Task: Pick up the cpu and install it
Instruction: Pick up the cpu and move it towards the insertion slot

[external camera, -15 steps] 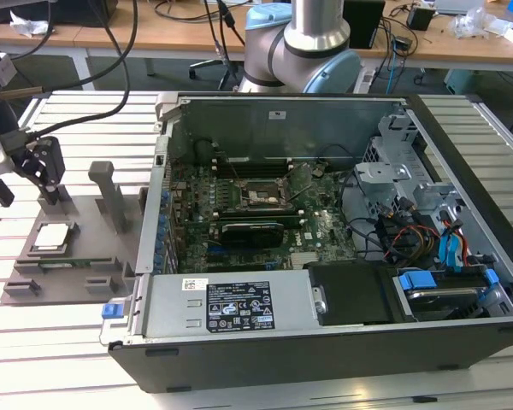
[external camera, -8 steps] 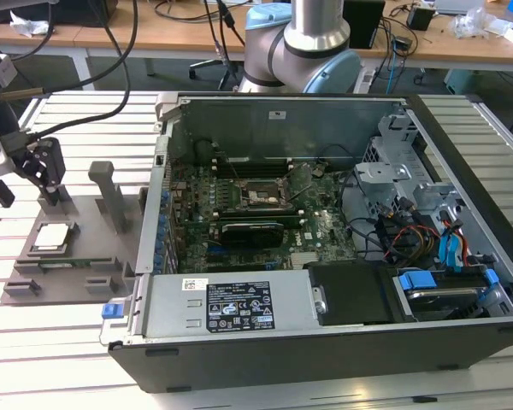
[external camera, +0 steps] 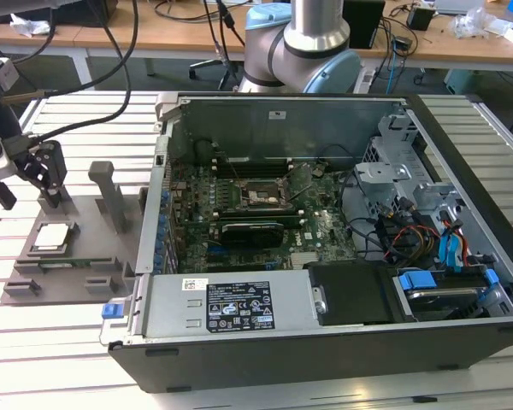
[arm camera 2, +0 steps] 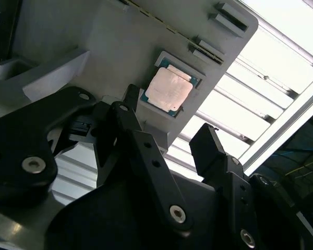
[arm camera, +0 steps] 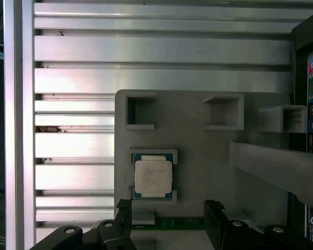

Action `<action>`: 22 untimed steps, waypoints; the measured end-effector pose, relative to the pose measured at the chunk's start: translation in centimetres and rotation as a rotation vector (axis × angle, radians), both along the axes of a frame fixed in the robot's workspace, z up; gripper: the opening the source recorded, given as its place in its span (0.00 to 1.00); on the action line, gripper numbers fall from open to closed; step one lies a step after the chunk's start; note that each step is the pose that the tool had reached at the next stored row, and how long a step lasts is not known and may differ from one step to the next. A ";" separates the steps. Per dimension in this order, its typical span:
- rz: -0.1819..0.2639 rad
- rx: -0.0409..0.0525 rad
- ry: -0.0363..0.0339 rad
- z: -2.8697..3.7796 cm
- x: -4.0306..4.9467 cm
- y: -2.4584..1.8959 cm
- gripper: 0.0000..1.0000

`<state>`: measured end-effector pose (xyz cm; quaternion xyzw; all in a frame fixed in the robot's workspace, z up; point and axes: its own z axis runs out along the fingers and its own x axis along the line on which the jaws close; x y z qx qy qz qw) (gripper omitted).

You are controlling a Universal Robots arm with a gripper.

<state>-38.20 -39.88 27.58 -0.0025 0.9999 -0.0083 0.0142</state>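
I will pick up the cpu next with my gripper by its open side edges, between the tray's raised brackets, which hug two ends of the cpu [external camera: 53, 237].
The cpu [external camera: 53, 237] lies flat, silver top up, in a square recess of the grey holder tray [external camera: 92, 235] at the exterior view's left. My gripper [external camera: 50, 192] hangs just above the tray, behind the cpu in that view, and is open with nothing between its black fingers. In the second wrist view the cpu [arm camera 2: 168, 89] sits a little beyond the gripper [arm camera 2: 169, 130], roughly in line with the gap. The first wrist view has the cpu [arm camera: 153, 177] just ahead of the gripper [arm camera: 169, 214]. The motherboard socket [external camera: 258, 198] lies inside the open computer case.
Grey upright posts [external camera: 111, 192] rise from the tray close to my gripper. A green strip [arm camera: 172, 223] lies in a tray slot beside the cpu. The open case's wall [external camera: 158, 196] stands right of the tray. The robot base [external camera: 303, 43] is behind the case, on a slatted aluminium table [external camera: 60, 359].
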 end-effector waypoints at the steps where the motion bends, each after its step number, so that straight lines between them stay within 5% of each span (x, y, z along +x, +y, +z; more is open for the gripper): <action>1: 0.000 -0.0003 0.0001 -0.20 0.00 0.00 0.66; 4: 0.002 -0.0026 0.0002 -0.76 0.00 0.00 0.66; 5: 0.024 -0.0115 0.0008 -1.11 0.05 0.00 0.66; 8: 0.082 -0.0136 0.0006 -1.54 0.09 0.00 0.66; 15: 0.083 -0.0135 0.0007 -2.60 0.06 0.00 0.66; 18: 0.068 -0.0126 0.0235 -2.95 0.05 0.01 0.66; 22: 0.027 -0.0121 0.0239 -3.23 0.05 0.00 0.66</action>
